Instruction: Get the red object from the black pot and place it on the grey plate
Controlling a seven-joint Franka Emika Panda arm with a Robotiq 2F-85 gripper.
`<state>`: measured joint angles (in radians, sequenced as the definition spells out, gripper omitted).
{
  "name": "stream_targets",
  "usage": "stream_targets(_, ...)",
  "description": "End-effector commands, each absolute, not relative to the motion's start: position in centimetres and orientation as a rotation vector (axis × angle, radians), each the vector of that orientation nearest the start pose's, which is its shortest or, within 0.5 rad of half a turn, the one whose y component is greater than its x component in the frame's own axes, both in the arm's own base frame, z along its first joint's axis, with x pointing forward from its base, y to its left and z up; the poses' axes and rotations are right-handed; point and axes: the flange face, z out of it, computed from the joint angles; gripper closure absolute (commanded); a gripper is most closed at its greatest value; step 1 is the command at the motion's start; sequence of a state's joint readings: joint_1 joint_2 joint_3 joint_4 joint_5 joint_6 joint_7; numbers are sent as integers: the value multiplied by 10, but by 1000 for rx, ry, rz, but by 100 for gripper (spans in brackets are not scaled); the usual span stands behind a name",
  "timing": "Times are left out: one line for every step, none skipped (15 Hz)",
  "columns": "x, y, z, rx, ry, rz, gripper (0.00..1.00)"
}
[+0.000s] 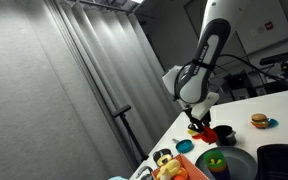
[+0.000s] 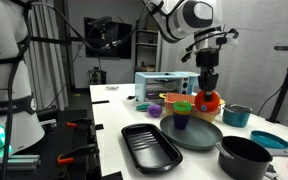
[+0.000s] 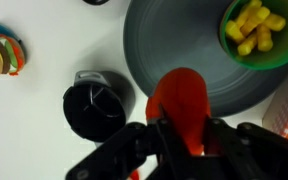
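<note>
The red object is beyond the grey plate's flat middle and would fall on the plate's far rim if released now, so the robot needs to move it back toward the middle before its gripper lets go.
In the wrist view my gripper (image 3: pixel 184 128) is shut on the red object (image 3: pixel 179 90) and holds it over the near rim of the grey plate (image 3: pixel 169 40). The small black pot (image 3: pixel 94 105) stands empty on the white table, just left of the plate. In an exterior view the gripper (image 2: pixel 208 86) holds the red object (image 2: pixel 210 100) a little above the far side of the plate (image 2: pixel 198 138). The small black pot also shows in an exterior view (image 1: pixel 196 122), beside the plate (image 1: pixel 242 168).
A green bowl of yellow pieces (image 3: pixel 256 30) sits on the plate. A burger toy (image 3: pixel 2 55) lies on a blue dish to the left. A black rounded-rectangular tray (image 2: pixel 152 146), a teal pan (image 2: pixel 236 115) and a toaster oven (image 2: pixel 164 85) stand around.
</note>
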<state>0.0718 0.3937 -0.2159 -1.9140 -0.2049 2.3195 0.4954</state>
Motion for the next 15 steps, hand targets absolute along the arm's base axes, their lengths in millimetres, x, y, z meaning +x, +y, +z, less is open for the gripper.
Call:
stream_targets(594, -74, 278, -3274, 773, -33, 94)
stream_targets(590, -72, 272, -3276, 770, -9, 94)
stream_targets(586, -71, 267, -3276, 772, 14, 94)
stream_targets(582, -71, 264, -3276, 771, 30, 94)
stream_targets(579, -72, 261, -3276, 771, 46, 67)
stream_targets(577, -72, 260, -3278, 770, 55, 47)
stream_targets(575, -72, 259, -3281, 768, 62, 42)
stream_targets(574, -71, 259, -3282, 766, 66, 35)
stream_targets(572, -71, 260, -3284, 763, 68, 26)
stream_targets(571, -70, 261, -3284, 762, 67, 19)
stream_targets(570, -70, 263, -3285, 760, 63, 10)
stream_targets(570, -69, 266, -3284, 761, 56, 3)
stream_targets(570, -68, 270, -3283, 762, 46, 0)
stream_targets(569, -67, 274, -3283, 761, 37, 0)
stream_targets(568, -66, 278, -3283, 760, 24, 0)
